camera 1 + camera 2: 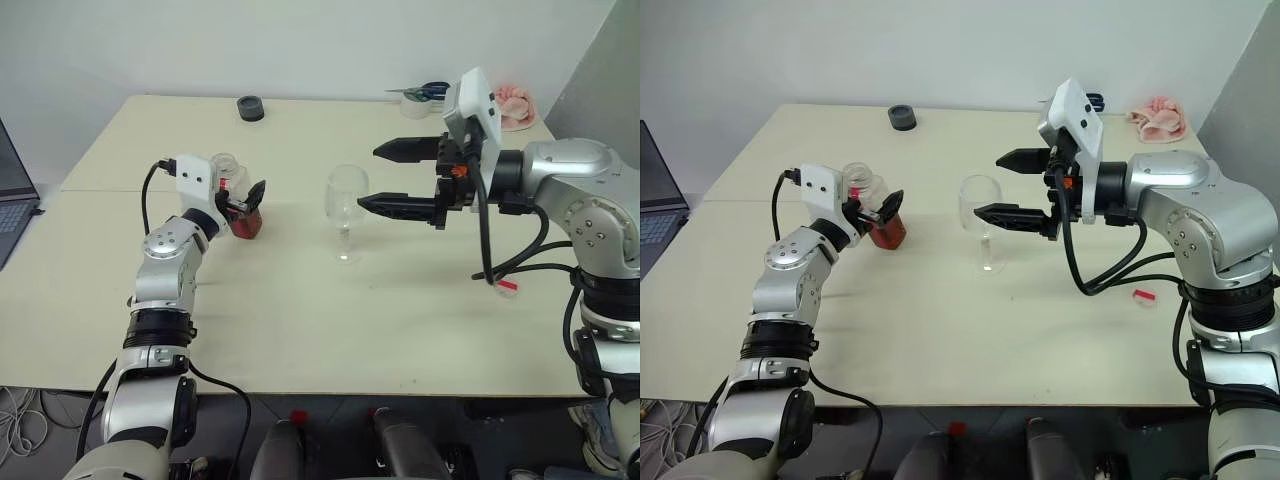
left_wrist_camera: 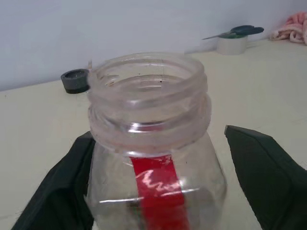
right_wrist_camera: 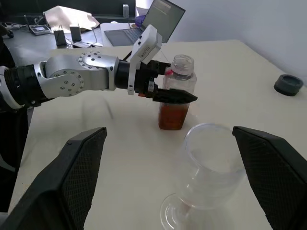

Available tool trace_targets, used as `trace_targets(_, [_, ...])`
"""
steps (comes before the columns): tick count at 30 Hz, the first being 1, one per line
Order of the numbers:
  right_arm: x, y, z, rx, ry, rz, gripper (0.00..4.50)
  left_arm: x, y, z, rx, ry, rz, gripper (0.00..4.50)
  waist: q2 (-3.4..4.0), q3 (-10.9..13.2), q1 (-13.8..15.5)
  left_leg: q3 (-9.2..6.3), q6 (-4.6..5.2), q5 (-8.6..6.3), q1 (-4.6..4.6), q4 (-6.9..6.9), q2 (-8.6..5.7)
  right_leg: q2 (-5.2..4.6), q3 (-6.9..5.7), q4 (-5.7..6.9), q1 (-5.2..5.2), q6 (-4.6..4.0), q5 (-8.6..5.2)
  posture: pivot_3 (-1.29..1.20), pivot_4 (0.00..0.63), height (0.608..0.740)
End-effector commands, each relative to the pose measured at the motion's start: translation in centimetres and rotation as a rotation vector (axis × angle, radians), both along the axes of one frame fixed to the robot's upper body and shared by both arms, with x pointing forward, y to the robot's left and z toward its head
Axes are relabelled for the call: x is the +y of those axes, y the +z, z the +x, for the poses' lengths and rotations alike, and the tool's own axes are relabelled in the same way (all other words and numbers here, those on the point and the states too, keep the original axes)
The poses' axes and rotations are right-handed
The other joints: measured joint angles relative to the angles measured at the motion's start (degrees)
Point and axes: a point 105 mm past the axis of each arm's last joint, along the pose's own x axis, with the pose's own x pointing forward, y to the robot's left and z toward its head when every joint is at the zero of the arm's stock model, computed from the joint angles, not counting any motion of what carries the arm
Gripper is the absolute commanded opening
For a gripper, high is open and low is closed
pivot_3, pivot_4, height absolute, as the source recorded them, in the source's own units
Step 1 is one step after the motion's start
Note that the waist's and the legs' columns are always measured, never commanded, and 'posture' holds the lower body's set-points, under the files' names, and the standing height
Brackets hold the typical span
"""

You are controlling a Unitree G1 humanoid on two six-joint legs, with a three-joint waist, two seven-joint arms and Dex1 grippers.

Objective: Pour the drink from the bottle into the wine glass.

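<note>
The bottle's open neck (image 1: 226,165) is round and ridged, so next my left gripper closes on the flat sides of its body below the bottle's shoulder.
The bottle (image 2: 148,96) stands uncapped on the table's left half, clear with a red label strip, the reddish-brown drink (image 3: 172,117) filling its lower part. My left gripper (image 1: 243,203) is open around its body, one finger (image 2: 62,191) against the side and the other (image 2: 268,177) a little apart from it. The empty wine glass (image 1: 346,200) stands upright at mid-table. My right gripper (image 1: 368,178) reaches in from the right, open wide, with its fingers still short of the bowl and not touching it.
A small red cap (image 1: 508,286) lies on the table under my right arm. At the back are a black round lid (image 1: 250,108), a tape roll with scissors (image 1: 420,97) and a pink cloth (image 1: 515,105). A laptop (image 1: 10,200) sits at the left edge.
</note>
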Motion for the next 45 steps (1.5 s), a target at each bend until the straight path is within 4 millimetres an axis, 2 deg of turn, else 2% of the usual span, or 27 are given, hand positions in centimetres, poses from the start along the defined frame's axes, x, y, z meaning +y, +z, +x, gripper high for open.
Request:
trace_targets(1, [-0.4, 0.6, 0.0, -0.056, -0.032, -0.002, 4.50, -0.2, 1.6, 0.1, -0.060, -0.014, 0.026, 2.98, 0.00, 0.0, 0.0, 0.00, 0.00, 0.00, -0.01, 0.00, 0.00, 0.00, 0.00, 0.00, 0.00, 0.00, 0.00, 0.00, 0.150, 0.740])
trace_targets(4, [-0.9, 0.5, 0.2, -0.073, -0.070, 0.010, 4.50, 0.0, 1.7, 0.2, -0.065, -0.013, 0.037, 2.08, 0.00, 0.0, 0.0, 0.00, 0.00, 0.00, -0.01, 0.00, -0.01, 0.00, 0.00, 0.00, -0.01, 0.00, 0.00, 0.00, 0.150, 0.740])
trace_targets(5, [-1.3, 0.5, 0.3, -0.088, -0.088, 0.020, 4.50, 0.0, 1.9, 0.1, -0.072, -0.015, 0.043, 1.96, 0.00, 0.0, 0.0, 0.00, 0.00, 0.00, -0.01, 0.00, 0.00, 0.00, -0.01, 0.00, -0.01, 0.00, 0.00, 0.00, 0.150, 0.740])
trace_targets(7, [-2.9, 0.4, 0.6, -0.151, -0.158, 0.067, 4.50, -0.3, 3.2, -0.1, -0.108, -0.038, 0.062, 1.93, -0.01, 0.0, 0.1, -0.04, 0.00, 0.00, -0.02, 0.00, 0.00, 0.00, -0.04, 0.00, 0.00, 0.00, 0.00, 0.00, 0.150, 0.740])
trace_targets(9, [-5.2, -0.5, 0.9, -0.170, -0.254, 0.098, 4.50, -1.0, 5.2, -0.4, -0.163, -0.074, 0.098, 1.92, -0.04, 0.0, 0.2, -0.06, 0.00, 0.00, -0.07, -0.01, 0.00, 0.00, -0.07, -0.03, -0.01, 0.00, 0.00, 0.00, 0.150, 0.740])
trace_targets(11, [-7.3, -2.0, 0.1, -0.153, -0.295, 0.136, 4.50, -2.3, 6.9, -0.7, -0.226, -0.116, 0.215, 1.92, -0.19, 0.1, 0.7, -0.09, -0.01, 0.00, -0.14, 0.00, -0.03, -0.03, -0.11, -0.04, -0.03, 0.00, 0.00, 0.00, 0.150, 0.740])
trace_targets(13, [-8.4, -2.9, -1.3, -0.173, -0.305, 0.191, 4.50, -3.9, 8.2, -0.9, -0.283, -0.162, 0.332, 1.92, -0.20, 0.1, 1.3, -0.13, -0.01, 0.00, -0.17, 0.00, -0.06, -0.05, -0.16, -0.05, -0.04, -0.01, 0.01, 0.00, 0.150, 0.740])
trace_targets(17, [-7.8, -5.0, -3.8, -0.132, -0.286, 0.191, 4.50, -6.8, 9.6, -1.0, -0.381, -0.252, 0.493, 1.92, -0.20, 0.1, 1.5, -0.14, -0.01, 0.01, -0.13, 0.01, -0.09, -0.08, -0.16, 0.00, -0.02, -0.01, 0.01, 0.00, 0.150, 0.740])
trace_targets(19, [-7.4, -5.2, -4.8, -0.125, -0.284, 0.215, 4.50, -8.5, 10.2, -1.1, -0.442, -0.302, 0.580, 1.90, -0.20, 0.1, 1.3, -0.09, -0.01, 0.01, -0.03, 0.02, -0.10, -0.07, -0.09, 0.00, 0.05, 0.14, -0.08, 0.00, 0.150, 0.740])
trace_targets(23, [-7.5, -5.0, -5.8, -0.134, -0.321, 0.233, 4.50, -10.6, 10.7, -1.1, -0.546, -0.365, 0.733, 1.87, -0.20, 0.1, 0.8, -0.03, -0.01, 0.01, 0.04, 0.03, -0.03, 0.08, 0.06, 0.02, 0.06, 0.28, -0.15, 0.00, 0.150, 0.740])
trace_targets(31, [-6.7, -3.3, -6.8, -0.182, -0.328, 0.248, 4.50, -11.7, 10.7, -0.9, -0.654, -0.399, 0.865, 1.87, -0.20, 0.1, 0.3, 0.00, 0.00, 0.01, -0.01, 0.01, -0.01, 0.11, 0.09, -0.01, 0.04, 0.29, -0.15, 0.00, 0.150, 0.740])
trace_targets(45, [-7.0, -3.0, -6.4, -0.196, -0.362, 0.235, 4.50, -12.5, 10.1, -0.9, -0.771, -0.403, 1.056, 1.82, -0.22, 0.1, 0.3, 0.00, 0.00, 0.01, -0.02, 0.05, -0.02, 0.10, 0.09, 0.01, 0.04, 0.29, -0.15, 0.00, 0.150, 0.740])
